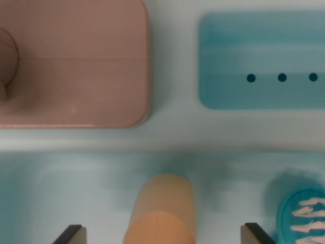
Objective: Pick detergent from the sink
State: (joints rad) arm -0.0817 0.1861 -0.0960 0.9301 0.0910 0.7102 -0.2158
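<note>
The bottle (162, 211) has an orange body, and my gripper needs to reach it and grab the sides of that body to lift the detergent from the pale blue sink.
An orange detergent bottle (162, 211) stands upright in the pale blue sink (61, 188), at the bottom middle of the wrist view. My gripper (162, 236) hangs above it with its jaws wide apart. One dark fingertip (71, 235) shows at the wrist view's left of the bottle, the other fingertip (256, 234) at its right. Neither tip touches the bottle. The bottle's lower part runs out of the picture.
The pink base of a tap (76, 66) sits on the ledge behind the sink at the upper left. A blue soap tray (264, 56) with three holes is at the upper right. A teal brush (302, 216) with pale bristles lies in the sink at the lower right.
</note>
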